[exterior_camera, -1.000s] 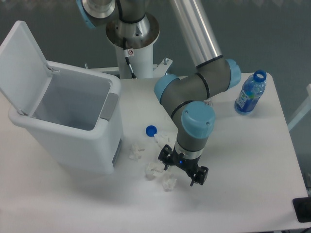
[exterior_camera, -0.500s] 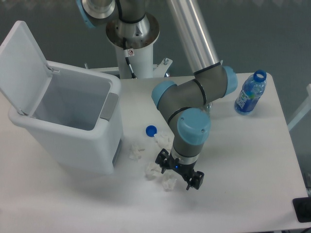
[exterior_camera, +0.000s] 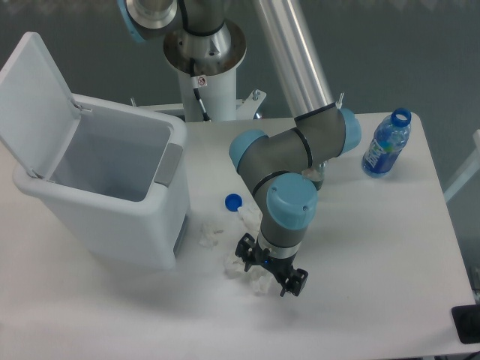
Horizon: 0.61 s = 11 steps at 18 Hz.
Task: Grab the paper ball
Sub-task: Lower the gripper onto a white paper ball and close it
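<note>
The paper ball should next be grabbed by its upper edge [exterior_camera: 262,276] with my gripper, to pick it up off the white table.
The paper ball [exterior_camera: 259,284], a small crumpled white wad, lies on the white table [exterior_camera: 375,247] near the front. My gripper [exterior_camera: 270,268] hangs directly over it, pointing down, open, with one finger on either side of the wad's upper edge. Nothing is held between the fingers. Similar white wads lie close by: one [exterior_camera: 233,264] just left of the gripper, one [exterior_camera: 208,233] further left near the bin, and one [exterior_camera: 250,217] partly hidden behind the wrist.
A white bin [exterior_camera: 112,180] with its lid raised stands at the left. A blue bottle cap [exterior_camera: 233,201] lies behind the wads. A blue-labelled bottle [exterior_camera: 386,144] with a blue cap on stands at the back right. The arm's base [exterior_camera: 204,52] rises behind the table.
The gripper has shifted left and slightly toward the front, from right of the paper ball to directly above it. The wads have not moved.
</note>
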Motion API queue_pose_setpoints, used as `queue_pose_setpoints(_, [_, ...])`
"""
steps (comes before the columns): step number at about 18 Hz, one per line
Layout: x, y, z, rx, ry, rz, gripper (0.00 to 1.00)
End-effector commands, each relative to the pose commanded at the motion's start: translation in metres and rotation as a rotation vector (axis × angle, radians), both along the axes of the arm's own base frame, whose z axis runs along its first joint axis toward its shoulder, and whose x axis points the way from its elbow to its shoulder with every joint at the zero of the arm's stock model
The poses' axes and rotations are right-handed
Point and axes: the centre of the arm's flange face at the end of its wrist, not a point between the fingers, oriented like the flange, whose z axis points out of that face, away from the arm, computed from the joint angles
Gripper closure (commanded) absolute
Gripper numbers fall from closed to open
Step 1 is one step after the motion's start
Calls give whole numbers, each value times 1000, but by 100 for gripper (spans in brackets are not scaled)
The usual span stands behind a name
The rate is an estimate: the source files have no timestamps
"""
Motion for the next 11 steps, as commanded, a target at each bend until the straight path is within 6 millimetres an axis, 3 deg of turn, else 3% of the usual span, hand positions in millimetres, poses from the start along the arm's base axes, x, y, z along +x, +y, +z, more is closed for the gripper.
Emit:
queue_pose_setpoints(2, [2,0,-1,-2,-2,-2,12])
queue_pose_setpoints(6, [4,2,-1,-3,-1,-6,35])
queue_pose_setpoints(11, [4,2,-1,-3,-1,-6,56])
